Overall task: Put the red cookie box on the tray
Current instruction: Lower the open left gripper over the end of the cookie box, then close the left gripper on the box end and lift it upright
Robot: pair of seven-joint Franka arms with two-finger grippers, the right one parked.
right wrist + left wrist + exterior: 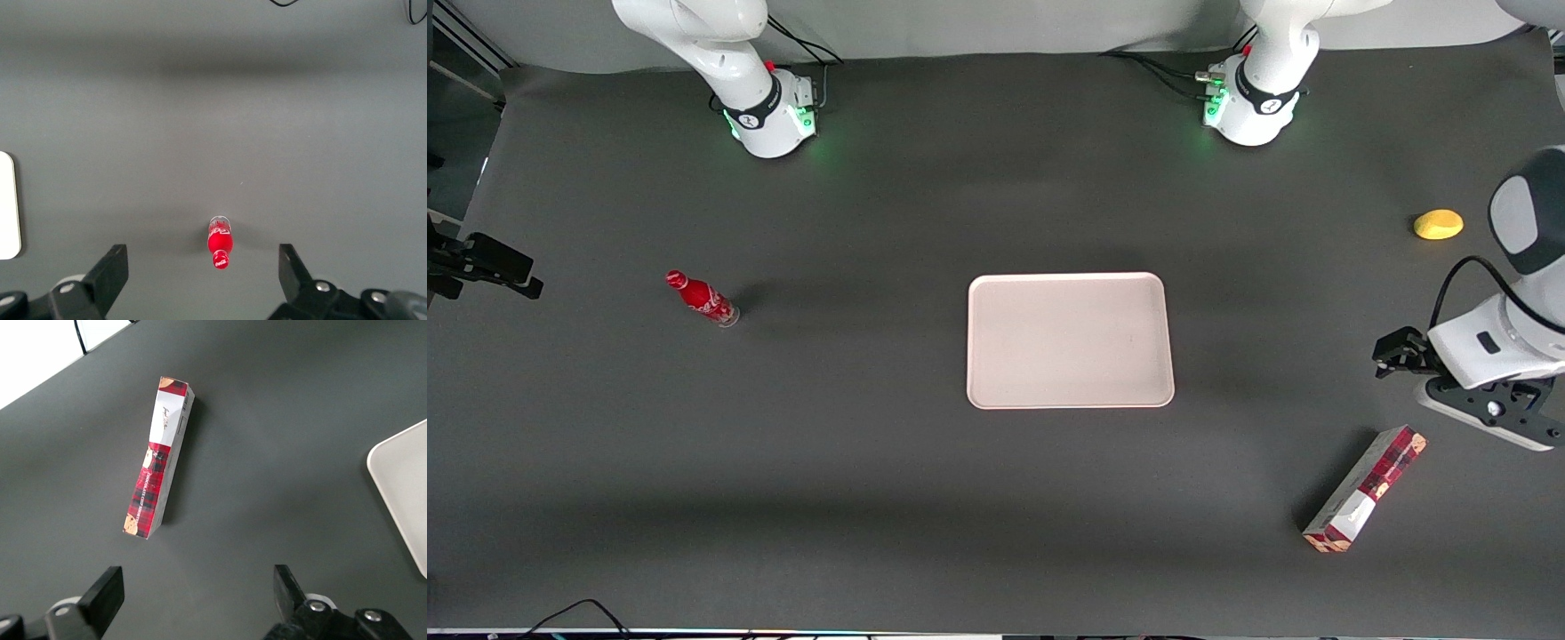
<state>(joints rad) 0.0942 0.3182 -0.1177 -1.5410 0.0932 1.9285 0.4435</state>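
Next, my left gripper will grab the red cookie box by its dark red tartan end [1396, 452] to place the box on the tray [1070, 340].
The red cookie box [1365, 489] lies flat on the dark table toward the working arm's end, near the front edge, set at a slant. It also shows in the left wrist view [160, 477], with its white section at one end. The pale tray [1070, 340] lies at the table's middle with nothing on it; its corner shows in the left wrist view [407, 493]. My left gripper [1507, 418] hangs above the table, a little farther from the front camera than the box and apart from it. In its wrist view the gripper [197, 593] is open wide and holds nothing.
A yellow rounded object [1438, 224] lies toward the working arm's end, farther from the front camera than the gripper. A small red soda bottle [703, 300] stands toward the parked arm's end, also in the right wrist view [221, 243].
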